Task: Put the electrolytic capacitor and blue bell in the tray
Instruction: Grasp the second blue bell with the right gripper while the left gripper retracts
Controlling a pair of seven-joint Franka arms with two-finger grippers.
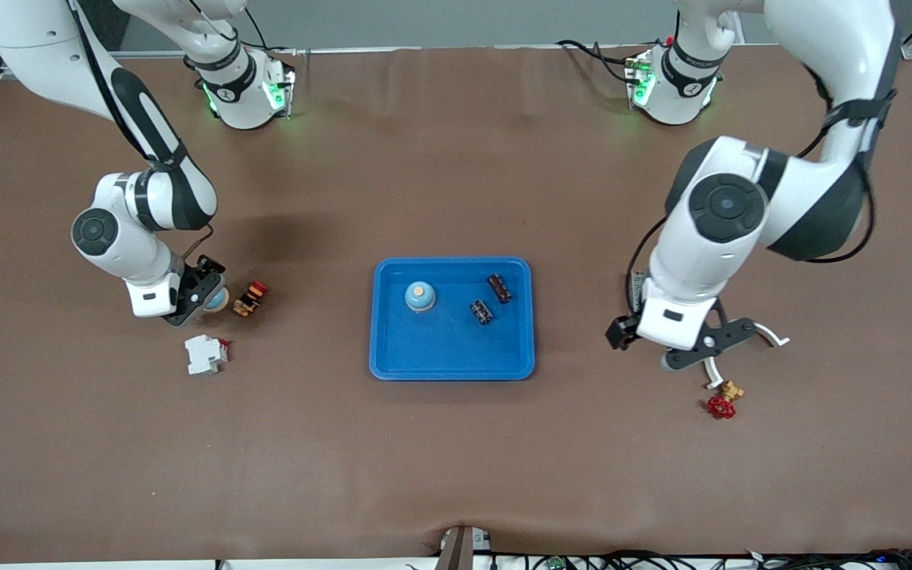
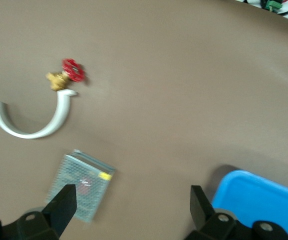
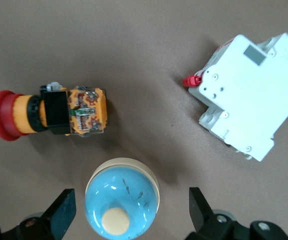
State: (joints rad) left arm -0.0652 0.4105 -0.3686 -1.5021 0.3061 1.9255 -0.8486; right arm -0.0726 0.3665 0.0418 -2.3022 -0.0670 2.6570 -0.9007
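My right gripper grips the bell by its cream rim (image 3: 140, 166) next, so that the blue bell goes into the tray.
The bright-blue tray (image 1: 452, 360) lies mid-table and holds a blue bell (image 1: 419, 297) and two dark electrolytic capacitors (image 1: 499, 287) (image 1: 480, 311). A second blue bell (image 3: 122, 197) (image 1: 218, 300), with a cream button on top, stands on the table toward the right arm's end. My right gripper (image 3: 131, 210) (image 1: 201, 294) is low over this bell, open, one finger (image 3: 64, 210) on each side with gaps showing. My left gripper (image 2: 132, 205) (image 1: 711, 348) hangs open and empty over a grey mesh box beside the tray's corner (image 2: 263, 200).
A red-and-orange push button (image 1: 251, 298) (image 3: 49, 112) lies beside the outer bell. A white circuit breaker (image 1: 205, 354) (image 3: 246, 97) sits nearer the front camera. By the left gripper are a grey mesh box (image 2: 81, 186), a white curved clip (image 2: 31, 117) and a red-handled brass valve (image 1: 723, 400) (image 2: 66, 77).
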